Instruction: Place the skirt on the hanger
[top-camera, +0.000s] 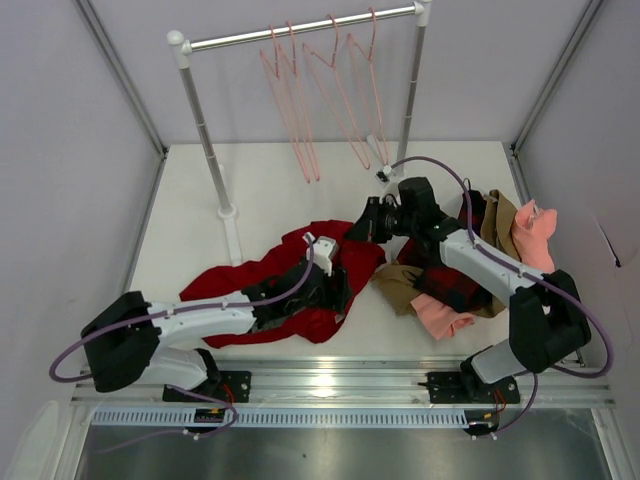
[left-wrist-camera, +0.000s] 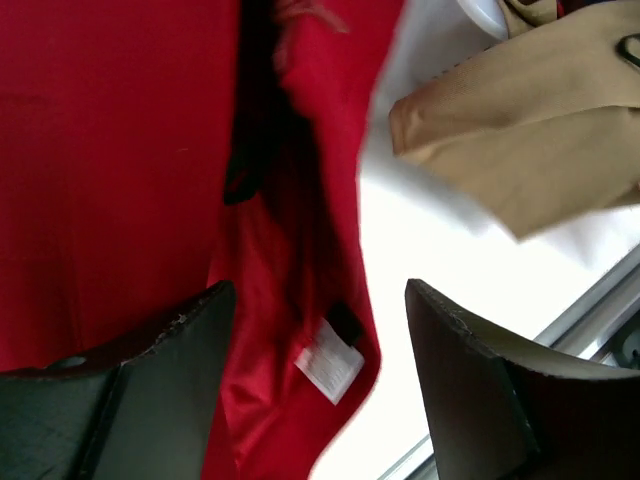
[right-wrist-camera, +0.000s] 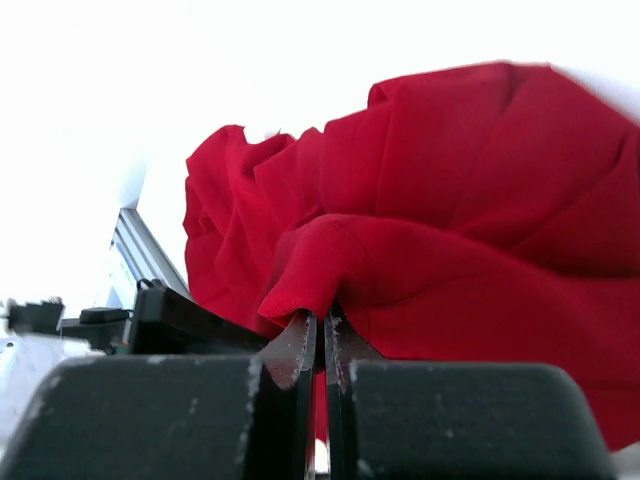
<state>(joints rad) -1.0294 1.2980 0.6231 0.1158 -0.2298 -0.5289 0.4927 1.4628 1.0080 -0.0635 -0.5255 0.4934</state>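
My left gripper grabs the skirt's near edge by the white label next, opposite my right gripper, to place the skirt on the hanger.
The deep-red skirt lies crumpled on the white table, stretching from lower left to centre. My left gripper is open just above its near edge; in the left wrist view the red cloth with a white label sits between the spread fingers. My right gripper is shut on a fold of the skirt's far edge. Several salmon-pink wire hangers hang from the rail at the back.
A heap of other clothes lies at the right: tan cloth, red-and-black plaid and salmon-pink garments. The tan cloth also shows in the left wrist view. The rack's post stands behind the skirt.
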